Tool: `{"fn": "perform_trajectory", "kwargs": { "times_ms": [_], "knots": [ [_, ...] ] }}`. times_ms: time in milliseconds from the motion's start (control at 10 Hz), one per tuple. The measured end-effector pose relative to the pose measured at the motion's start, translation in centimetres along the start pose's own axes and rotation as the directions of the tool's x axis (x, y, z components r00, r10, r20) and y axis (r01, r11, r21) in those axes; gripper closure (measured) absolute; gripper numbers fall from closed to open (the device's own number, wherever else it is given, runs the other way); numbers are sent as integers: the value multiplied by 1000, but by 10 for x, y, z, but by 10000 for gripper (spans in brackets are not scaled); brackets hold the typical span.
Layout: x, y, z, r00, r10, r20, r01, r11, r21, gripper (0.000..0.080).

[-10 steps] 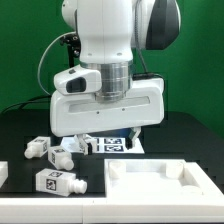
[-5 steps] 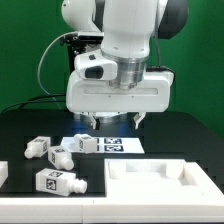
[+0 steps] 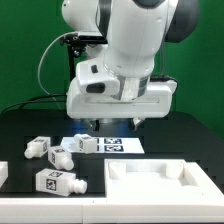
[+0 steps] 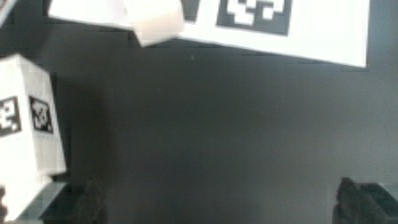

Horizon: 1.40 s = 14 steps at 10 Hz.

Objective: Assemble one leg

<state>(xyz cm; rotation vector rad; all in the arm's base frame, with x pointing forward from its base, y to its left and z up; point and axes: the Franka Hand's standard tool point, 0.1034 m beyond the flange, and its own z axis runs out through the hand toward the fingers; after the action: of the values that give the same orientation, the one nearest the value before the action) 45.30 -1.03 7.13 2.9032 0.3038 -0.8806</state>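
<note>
I will next use my gripper to grab the leg by the marker board (image 3: 117, 144) by its tagged body, so that the leg can be fitted onto the white panel.
Several small white legs with black-and-white tags lie on the black table at the exterior view's left: one (image 3: 36, 147), one (image 3: 61, 156), one (image 3: 81, 143) by the marker board, and one (image 3: 57, 183) nearest the front. My gripper (image 3: 116, 123) hangs open and empty above the marker board (image 3: 117, 144), touching nothing. In the wrist view the gripper (image 4: 217, 205) shows two dark fingertips (image 4: 71, 203) far apart over bare table. One tagged leg (image 4: 25, 120) lies beside them, and another leg's end (image 4: 159, 24) rests by the marker board (image 4: 285, 28).
The wide white tray-like panel (image 3: 160, 178) with raised rims lies at the front on the exterior view's right. Another white part (image 3: 3, 172) sits at the left edge. A green wall stands behind the table.
The arm has swung toward the exterior view's right and its wrist has turned and tilted. The gripper stays open and empty. The parts on the table have not moved.
</note>
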Motion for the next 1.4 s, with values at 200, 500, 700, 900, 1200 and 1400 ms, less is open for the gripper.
{"fn": "perform_trajectory", "kwargs": {
  "times_ms": [200, 500, 700, 900, 1200, 1400],
  "knots": [
    [-18, 3, 26, 996, -13, 84, 17, 999, -44, 151],
    [-14, 3, 25, 982, -12, 189, 20, 999, -40, 151],
    [-24, 10, 38, 973, -52, 223, 65, 997, -52, 151],
    [-40, 19, 61, 967, -82, 242, 104, 991, -82, 151],
    [-38, 18, 60, 966, -86, 242, 108, 991, -81, 151],
    [-40, 16, 76, 959, -69, 275, 95, 992, -81, 151]
  ]
}}
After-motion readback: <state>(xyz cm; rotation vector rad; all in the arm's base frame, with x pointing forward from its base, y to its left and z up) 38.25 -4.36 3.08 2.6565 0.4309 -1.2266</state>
